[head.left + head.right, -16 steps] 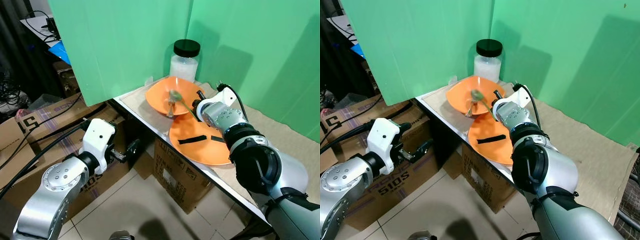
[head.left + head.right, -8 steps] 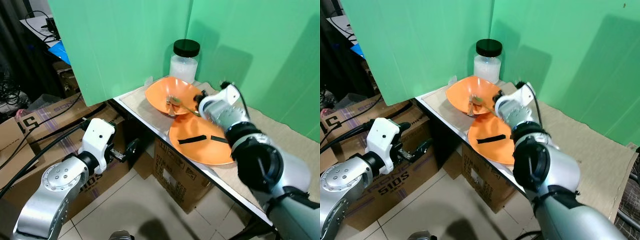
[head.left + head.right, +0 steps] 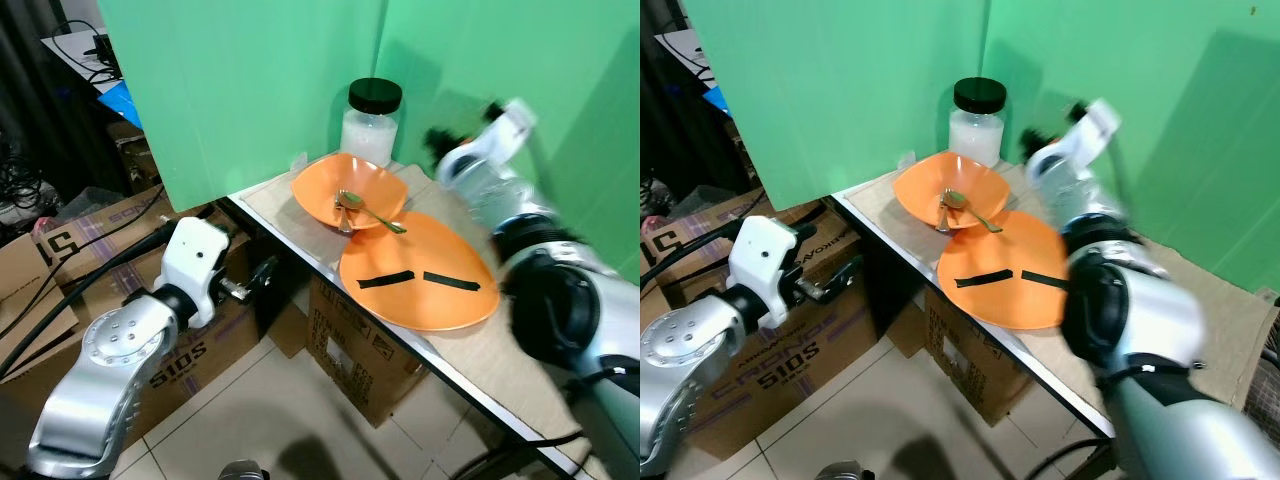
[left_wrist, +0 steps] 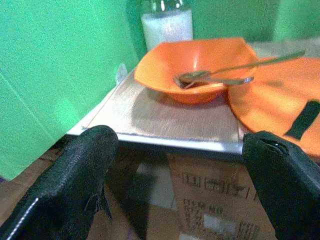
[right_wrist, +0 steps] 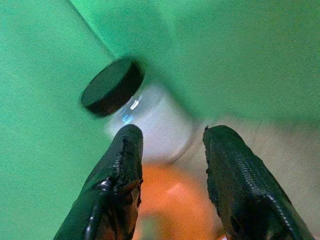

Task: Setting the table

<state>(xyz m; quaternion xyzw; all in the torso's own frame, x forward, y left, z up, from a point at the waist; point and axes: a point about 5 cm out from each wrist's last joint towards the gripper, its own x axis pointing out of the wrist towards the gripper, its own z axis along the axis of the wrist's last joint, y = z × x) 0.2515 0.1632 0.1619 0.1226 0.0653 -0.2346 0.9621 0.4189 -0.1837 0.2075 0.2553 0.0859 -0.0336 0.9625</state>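
The orange plate (image 3: 420, 275) comes next for setting the table, so I should grab it by its rim (image 3: 490, 280) with my right gripper.
An orange bowl (image 3: 350, 185) stands near the table's left corner. In it lie a metal spoon (image 3: 368, 212), its handle reaching over the bowl's rim toward the plate, and a fork (image 3: 341, 216). Beside the bowl lies a flat orange plate (image 3: 420, 275) with two black strips on it. Behind the bowl is a black-lidded jar (image 3: 370, 118) of white stuff. My right gripper (image 5: 172, 135) is open, empty and blurred, raised above the table to the right of the jar (image 5: 145, 115). My left gripper (image 4: 180, 145) is open out in front of the table's edge, facing the bowl (image 4: 192, 67).
Green screens (image 3: 250, 80) close off the back of the table. Cardboard boxes stand under the table (image 3: 360, 350) and on the floor at the left (image 3: 60, 240), with black cables over them. The metal table edge (image 3: 300, 255) runs diagonally above a tiled floor (image 3: 280, 420).
My right gripper has let go of the spoon, which now rests in the bowl. The gripper has risen up and away to the right. The left arm has barely shifted.
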